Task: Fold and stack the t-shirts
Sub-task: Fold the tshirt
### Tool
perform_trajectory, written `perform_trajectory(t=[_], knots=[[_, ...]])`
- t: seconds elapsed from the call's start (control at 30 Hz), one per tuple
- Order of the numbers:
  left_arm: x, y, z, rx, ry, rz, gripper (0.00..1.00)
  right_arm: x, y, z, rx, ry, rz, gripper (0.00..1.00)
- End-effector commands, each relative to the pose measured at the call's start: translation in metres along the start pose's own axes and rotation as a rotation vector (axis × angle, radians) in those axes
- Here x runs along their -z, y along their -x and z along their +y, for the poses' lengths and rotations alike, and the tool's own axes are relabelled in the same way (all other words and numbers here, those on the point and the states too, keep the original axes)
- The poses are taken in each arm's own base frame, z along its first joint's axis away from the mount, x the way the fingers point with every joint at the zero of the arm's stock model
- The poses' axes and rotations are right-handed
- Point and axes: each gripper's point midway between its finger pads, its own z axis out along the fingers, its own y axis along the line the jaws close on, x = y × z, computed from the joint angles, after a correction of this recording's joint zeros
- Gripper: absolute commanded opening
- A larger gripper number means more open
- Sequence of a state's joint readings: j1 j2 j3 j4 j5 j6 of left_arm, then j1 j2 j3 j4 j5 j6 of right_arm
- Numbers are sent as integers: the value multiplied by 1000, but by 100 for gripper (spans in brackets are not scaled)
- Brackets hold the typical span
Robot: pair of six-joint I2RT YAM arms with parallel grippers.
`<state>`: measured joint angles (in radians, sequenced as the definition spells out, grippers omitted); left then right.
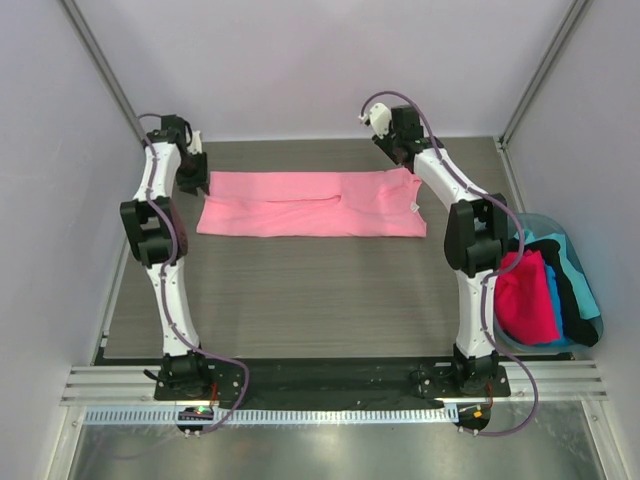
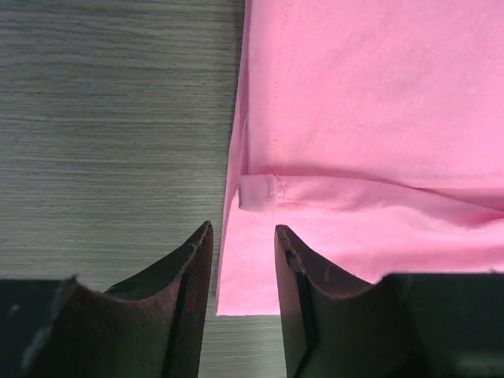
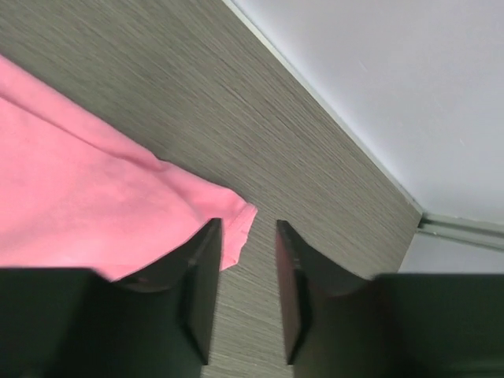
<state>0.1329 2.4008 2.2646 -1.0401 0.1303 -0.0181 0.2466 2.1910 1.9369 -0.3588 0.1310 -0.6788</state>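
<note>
The light pink t-shirt is folded. My left gripper should next grab it by its near end corner [image 1: 202, 230] [image 2: 230, 303] to swing it around lengthwise for folding.
A light pink t-shirt [image 1: 310, 204] lies folded into a long flat strip across the far part of the table, with a small white tag [image 1: 414, 206] near its right end. My left gripper [image 1: 192, 168] is open just above the strip's left end; in the left wrist view [image 2: 242, 244] its jaws straddle the shirt's corner edge [image 2: 370, 118]. My right gripper [image 1: 400, 148] is open above the strip's far right corner; in the right wrist view [image 3: 246, 236] the shirt's tip [image 3: 94, 205] lies between its jaws. Hot pink [image 1: 525, 295], black [image 1: 570, 285] and teal [image 1: 582, 285] shirts lie heaped at the right.
The heap of shirts sits in a light-blue tub [image 1: 540, 222] at the table's right edge. White walls close in the back and sides. A metal rail [image 1: 330, 385] runs along the near edge by the arm bases.
</note>
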Motion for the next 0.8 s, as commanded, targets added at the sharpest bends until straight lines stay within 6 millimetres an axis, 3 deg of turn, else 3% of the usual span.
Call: perform_trajectory(t=[0.0, 0.1, 0.13, 0.2, 0.23, 0.4, 0.6, 0.77], knots=[[41, 30, 4, -25, 62, -124, 39, 18, 27, -37, -58, -150, -67, 42], [64, 32, -5, -91, 24, -153, 41, 42, 35, -49, -87, -186, -94, 46], [74, 24, -8, -130, 10, -162, 41, 54, 35, -50, -115, -188, -98, 47], [77, 19, -14, -199, -25, -195, 44, 64, 26, -41, -164, -162, -81, 51], [79, 1, -16, -233, -37, -169, 44, 74, 21, -31, -214, -125, -74, 52], [62, -51, -16, -464, -76, 7, 43, 90, -32, 46, -290, 147, 73, 52], [45, -69, -13, -569, -104, 89, 45, 103, -67, 76, -332, 216, 160, 52], [33, -82, -10, -659, -89, 163, 46, 108, -70, 76, -327, 214, 161, 52]])
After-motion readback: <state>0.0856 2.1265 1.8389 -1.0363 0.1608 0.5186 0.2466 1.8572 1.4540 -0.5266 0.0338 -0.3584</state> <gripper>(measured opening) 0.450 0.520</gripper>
